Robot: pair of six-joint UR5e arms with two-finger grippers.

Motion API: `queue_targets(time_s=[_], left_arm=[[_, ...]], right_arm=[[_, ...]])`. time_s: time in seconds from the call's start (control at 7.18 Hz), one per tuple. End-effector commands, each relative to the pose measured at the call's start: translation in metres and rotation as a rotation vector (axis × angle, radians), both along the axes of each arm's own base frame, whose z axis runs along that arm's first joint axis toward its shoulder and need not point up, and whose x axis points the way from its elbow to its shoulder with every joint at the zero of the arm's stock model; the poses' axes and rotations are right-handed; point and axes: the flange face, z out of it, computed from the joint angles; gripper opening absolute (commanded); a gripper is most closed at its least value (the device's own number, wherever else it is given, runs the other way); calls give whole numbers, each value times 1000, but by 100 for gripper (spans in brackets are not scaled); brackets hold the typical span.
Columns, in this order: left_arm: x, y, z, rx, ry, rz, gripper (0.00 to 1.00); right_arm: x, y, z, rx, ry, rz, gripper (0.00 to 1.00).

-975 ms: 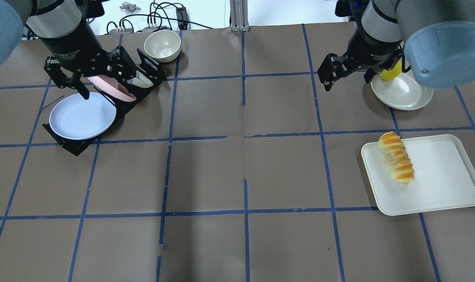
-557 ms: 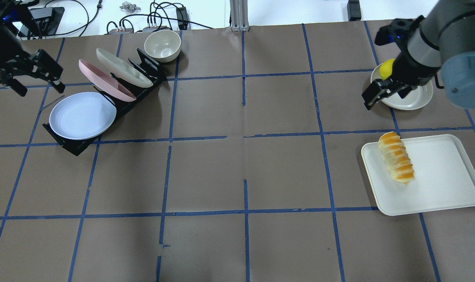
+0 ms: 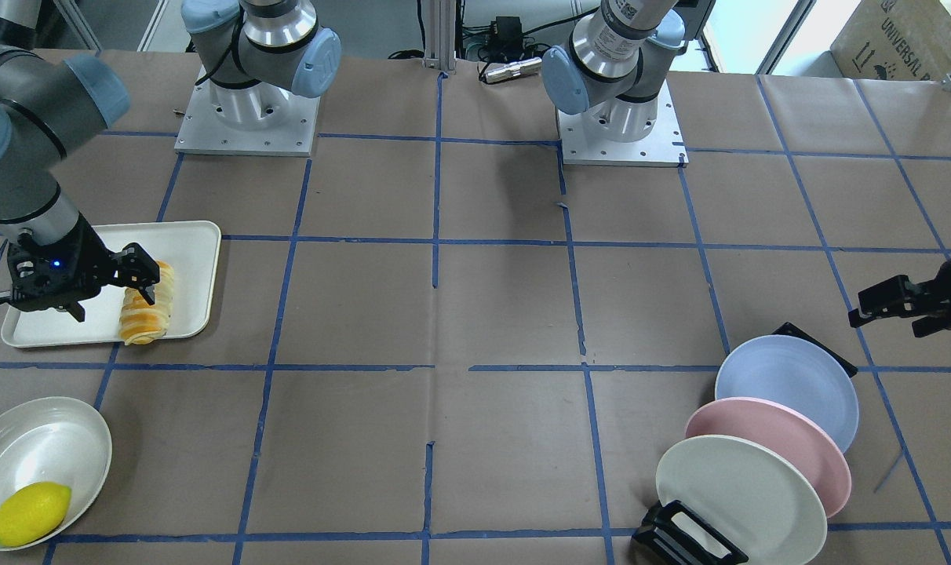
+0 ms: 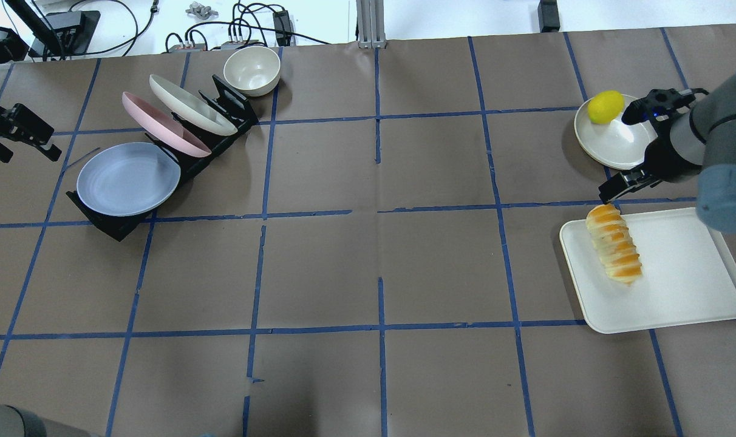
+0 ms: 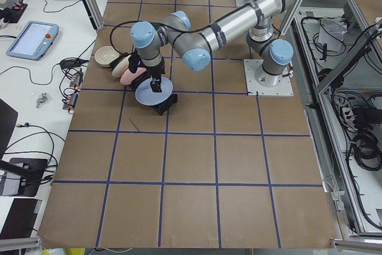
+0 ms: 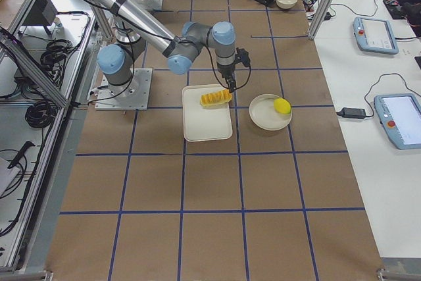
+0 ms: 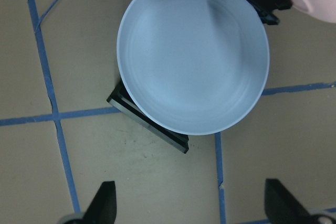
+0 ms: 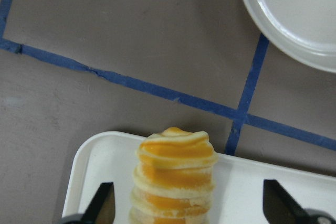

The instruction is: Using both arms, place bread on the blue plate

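I should next grab the bread across its ridged body with my right gripper to bring it to the blue plate.
The bread lies on the left part of a white tray; it also shows in the front view and the right wrist view. My right gripper is open and empty, just above the bread's far end. The blue plate leans in the near end of a black rack. My left gripper is open and empty, hovering left of the plate.
A pink plate and a cream plate stand in the same rack behind the blue one. A cream bowl sits at the back. A lemon lies on a cream plate beyond the tray.
The left gripper has swung from over the rack out to the table's left side. The right gripper has moved from beside the lemon plate toward the bread's far end. Bread and plates have not moved.
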Motion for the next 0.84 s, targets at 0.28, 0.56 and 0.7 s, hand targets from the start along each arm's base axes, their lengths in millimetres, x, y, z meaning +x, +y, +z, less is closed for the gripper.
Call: queue_targets(time_s=[0.28, 0.56, 0.7], left_arm=[[45, -52, -99, -18, 109, 23, 100], [43, -57, -120, -3, 153, 31, 99], [38, -54, -128, 10, 174, 39, 98]], right_arm=[[-15, 22, -37, 47, -35, -48, 77], [-12, 29, -52, 81, -51, -61, 32], [-11, 28, -42, 75, -38, -106, 27]])
